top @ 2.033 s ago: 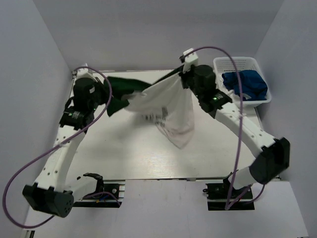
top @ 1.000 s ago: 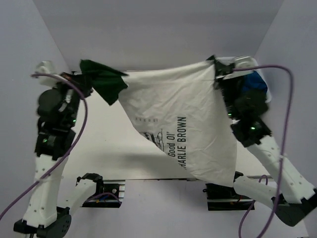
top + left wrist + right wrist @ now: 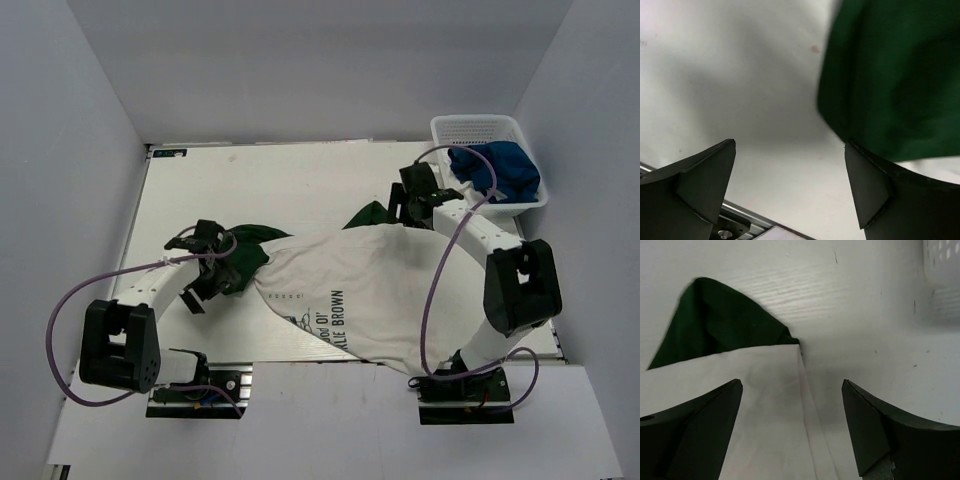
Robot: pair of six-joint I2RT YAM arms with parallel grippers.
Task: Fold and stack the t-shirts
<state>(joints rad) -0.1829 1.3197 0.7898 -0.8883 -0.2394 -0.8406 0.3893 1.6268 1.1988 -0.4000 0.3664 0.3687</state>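
Note:
My left gripper grips the white t-shirt by the outer edge of the green sleeve [image 3: 230,289] [image 3: 841,119] next, to spread the shirt flat for folding.
The white t-shirt with dark green sleeves [image 3: 370,285] lies spread on the table, its dark print toward the near edge. My left gripper [image 3: 212,283] hovers low by the left green sleeve [image 3: 245,255], open and holding nothing. In the left wrist view that sleeve [image 3: 890,85] lies beside the right finger, and bare table shows between the fingers of the gripper [image 3: 790,147]. My right gripper [image 3: 408,205] is open over the far corner of the shirt's hem. In its wrist view the white cloth edge [image 3: 770,390] and the other green sleeve [image 3: 720,320] lie under the open gripper [image 3: 792,385]. A royal blue t-shirt [image 3: 495,170] sits bunched in the basket.
The white mesh basket [image 3: 475,122] stands at the far right corner, and its corner [image 3: 942,270] shows in the right wrist view. Grey walls close in the table on three sides. The shirt's hem reaches the near table edge [image 3: 300,360].
A second ago both grippers held the shirt stretched in the air. Both arms have come down, the shirt now lies on the table, and both grippers have let go and opened.

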